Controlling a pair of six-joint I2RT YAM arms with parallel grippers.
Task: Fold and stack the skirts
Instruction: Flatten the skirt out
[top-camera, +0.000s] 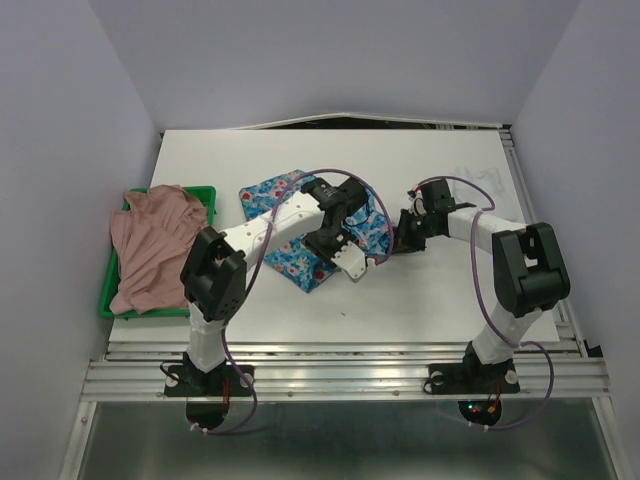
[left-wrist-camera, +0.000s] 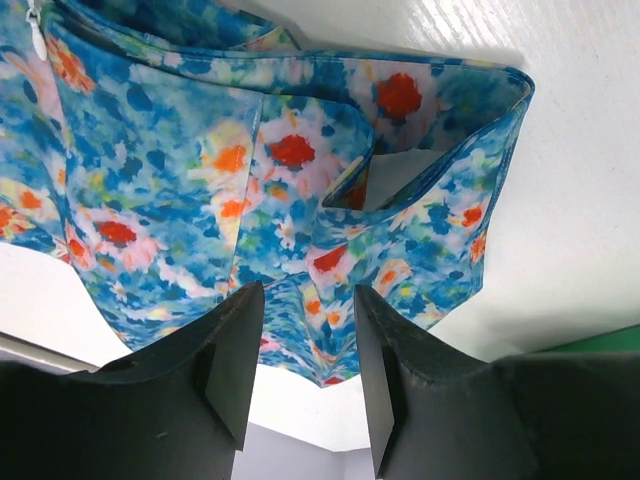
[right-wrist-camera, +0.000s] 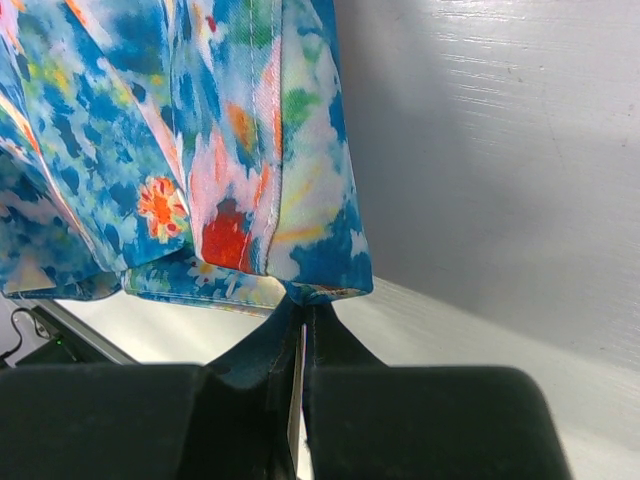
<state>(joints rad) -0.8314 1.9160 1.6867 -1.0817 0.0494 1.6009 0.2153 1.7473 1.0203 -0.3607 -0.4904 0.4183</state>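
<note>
The skirt needs to be spread for folding, so the left gripper will next grab the blue flowered skirt by its open edge (top-camera: 296, 246) (left-wrist-camera: 338, 213), away from the right gripper's hem corner.
The blue flowered skirt (top-camera: 290, 258) lies partly folded at the middle of the white table (top-camera: 440, 300). My left gripper (top-camera: 347, 258) hovers over its right half, open, and nothing sits between its fingers. In the left wrist view the skirt (left-wrist-camera: 200, 170) spreads out just beyond that gripper (left-wrist-camera: 308, 290). My right gripper (top-camera: 393, 247) is at the skirt's right corner and shut on it. The right wrist view shows the gripper (right-wrist-camera: 303, 303) pinching the hem corner, with the cloth (right-wrist-camera: 200, 150) hanging up from it. A dusty-pink skirt (top-camera: 150, 245) lies crumpled in the tray.
The green plastic tray (top-camera: 205, 192) sits at the table's left edge, and its rim (left-wrist-camera: 600, 340) shows in the left wrist view. Metal rails (top-camera: 350, 375) run along the near edge by the arm bases. Grey walls close in on both sides.
</note>
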